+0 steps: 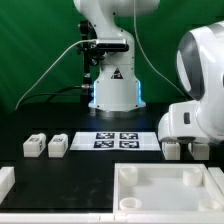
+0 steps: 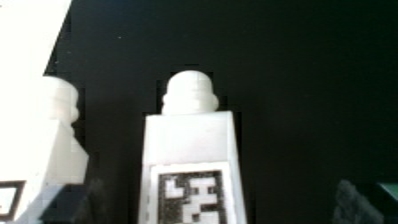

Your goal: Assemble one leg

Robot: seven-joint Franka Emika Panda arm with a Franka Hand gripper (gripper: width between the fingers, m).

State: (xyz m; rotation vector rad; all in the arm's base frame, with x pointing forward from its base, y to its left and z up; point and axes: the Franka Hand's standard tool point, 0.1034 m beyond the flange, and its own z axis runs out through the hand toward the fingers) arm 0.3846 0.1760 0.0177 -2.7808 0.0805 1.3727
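My open fingers are down beside the middle leg's tagged body (image 2: 189, 175) and should close.
Two legs (image 1: 35, 145) (image 1: 57, 145), small white blocks with tag marks, stand side by side on the black table at the exterior view's left. My gripper (image 1: 185, 149) is low over the table at the exterior view's right. In the wrist view a third leg (image 2: 189, 140) with a rounded peg end and a square tag lies between my gripper's (image 2: 217, 206) dark fingers (image 2: 71, 206), which stand wide apart and do not touch it. A fourth leg (image 2: 59, 130) lies beside it. The gripper is open and holds nothing.
The marker board (image 1: 118, 140) lies in front of the robot base. The large white tray-like piece (image 1: 165, 190) with recessed pockets fills the near right. Another white part (image 1: 5, 181) sits at the near left edge.
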